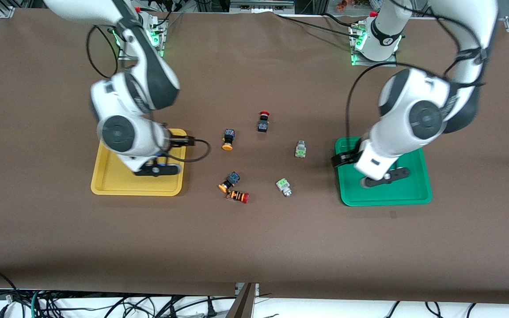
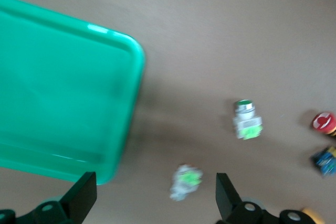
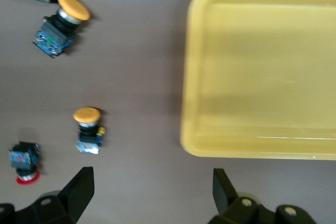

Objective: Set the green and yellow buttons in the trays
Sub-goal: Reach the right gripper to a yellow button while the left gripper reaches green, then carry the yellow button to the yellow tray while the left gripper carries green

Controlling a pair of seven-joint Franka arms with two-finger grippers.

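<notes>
I will next pick up a yellow-capped button by its blue body end [image 1: 233, 177] [image 3: 51, 39] with my right gripper. Then I will place the button in the yellow tray.
Two green-capped buttons [image 1: 300, 149] [image 1: 283, 187] lie on the table between the trays. Two yellow-capped buttons [image 1: 228, 139] [image 1: 229, 182] lie nearer the yellow tray [image 1: 104, 181]. My left gripper [image 1: 385, 176] hangs open and empty over the edge of the green tray [image 1: 413, 194]. In the left wrist view its open gripper [image 2: 156, 198] frames bare table beside the tray [image 2: 63, 87], with green buttons [image 2: 185, 181] [image 2: 247, 120] in sight. My right gripper [image 1: 157, 169] hangs open and empty over the yellow tray's edge. The right wrist view shows that gripper [image 3: 152, 192], the tray [image 3: 262, 66] and yellow buttons [image 3: 63, 22] [image 3: 88, 129].
A red-capped black button [image 1: 263, 121] stands farther from the camera than the others. A red-capped button with an orange-striped body [image 1: 237, 196] lies against the nearer yellow button. Both trays hold no buttons. Brown cloth covers the table.
</notes>
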